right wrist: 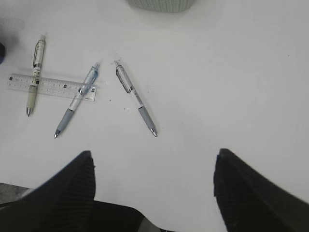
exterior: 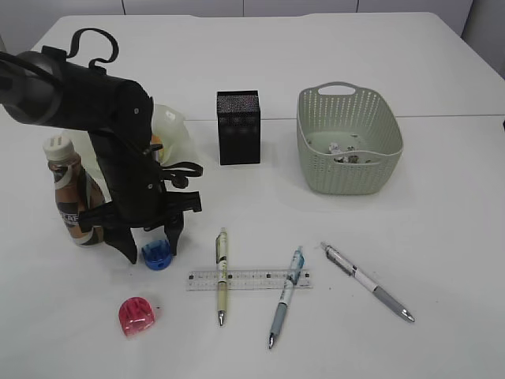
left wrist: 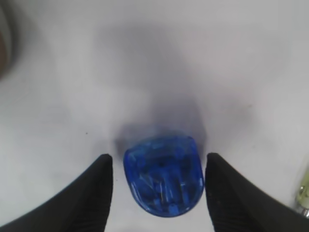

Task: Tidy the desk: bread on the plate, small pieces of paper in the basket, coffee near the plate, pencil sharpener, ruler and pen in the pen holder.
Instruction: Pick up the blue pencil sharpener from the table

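My left gripper grabs the blue pencil sharpener by its body (exterior: 157, 254) next, to tidy it into the pen holder (exterior: 238, 126).
My left gripper (exterior: 152, 254) is down at the desk (exterior: 442, 237), open, with a finger on each side of the blue pencil sharpener (exterior: 156, 255). The left wrist view shows that sharpener (left wrist: 164, 181) between the fingers, with a gap on its left side. A pink sharpener (exterior: 137, 315) lies nearer the front edge. The clear ruler (exterior: 248, 279) lies under two pens (exterior: 222, 276) (exterior: 286, 296); a third pen (exterior: 367, 281) lies to the right. The coffee (exterior: 69, 189) stands left of the arm and the plate (exterior: 172, 130) behind it; the bread is mostly hidden. My right gripper (right wrist: 154, 153) hangs open over bare desk.
The black mesh pen holder (exterior: 238, 126) stands at the middle back. The green basket (exterior: 349, 174) at the back right holds small paper pieces (exterior: 343, 151). The right wrist view shows the ruler (right wrist: 50, 85), the pens (right wrist: 135, 96) and the basket's edge (right wrist: 161, 4).
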{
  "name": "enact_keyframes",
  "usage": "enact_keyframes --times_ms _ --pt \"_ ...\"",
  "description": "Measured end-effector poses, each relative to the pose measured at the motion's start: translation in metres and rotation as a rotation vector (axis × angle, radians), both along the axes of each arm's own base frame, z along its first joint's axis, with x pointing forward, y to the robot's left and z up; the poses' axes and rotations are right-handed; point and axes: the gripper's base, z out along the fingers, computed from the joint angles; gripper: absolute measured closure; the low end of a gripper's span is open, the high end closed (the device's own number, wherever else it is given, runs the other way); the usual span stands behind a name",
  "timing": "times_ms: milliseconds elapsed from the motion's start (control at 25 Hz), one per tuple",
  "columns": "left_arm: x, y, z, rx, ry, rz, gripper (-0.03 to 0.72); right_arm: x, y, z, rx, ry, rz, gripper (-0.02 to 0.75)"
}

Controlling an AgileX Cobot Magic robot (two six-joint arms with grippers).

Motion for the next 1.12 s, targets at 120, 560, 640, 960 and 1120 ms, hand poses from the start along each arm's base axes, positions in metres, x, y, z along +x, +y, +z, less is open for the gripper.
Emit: enact_keyframes --times_ms 120,560,640,960,1120 --pt "-0.0001 -0.0001 0.0 -0.001 0.0 -0.006 0.249 0.0 0.0 0.0 0.0 0.0 0.0 0.177" --pt "-0.0003 -0.0007 0.0 -0.007 0.003 -0.018 0.253 -0.0001 0.0 0.0 0.0 0.001 0.0 0.176" --pt "-0.0004 -0.0008 0.0 -0.009 0.003 -0.02 0.255 -0.0001 0.0 0.0 0.0 0.001 0.0 0.176" --pt "-0.0009 -0.0018 -0.0015 -0.019 0.012 -0.021 0.255 -0.0001 0.0 0.0 0.0 0.001 0.0 0.176" --pt "-0.0012 -0.0023 -0.0044 -0.021 0.021 -0.022 0.255 -0.0001 0.0 0.0 0.0 0.001 0.0 0.176"
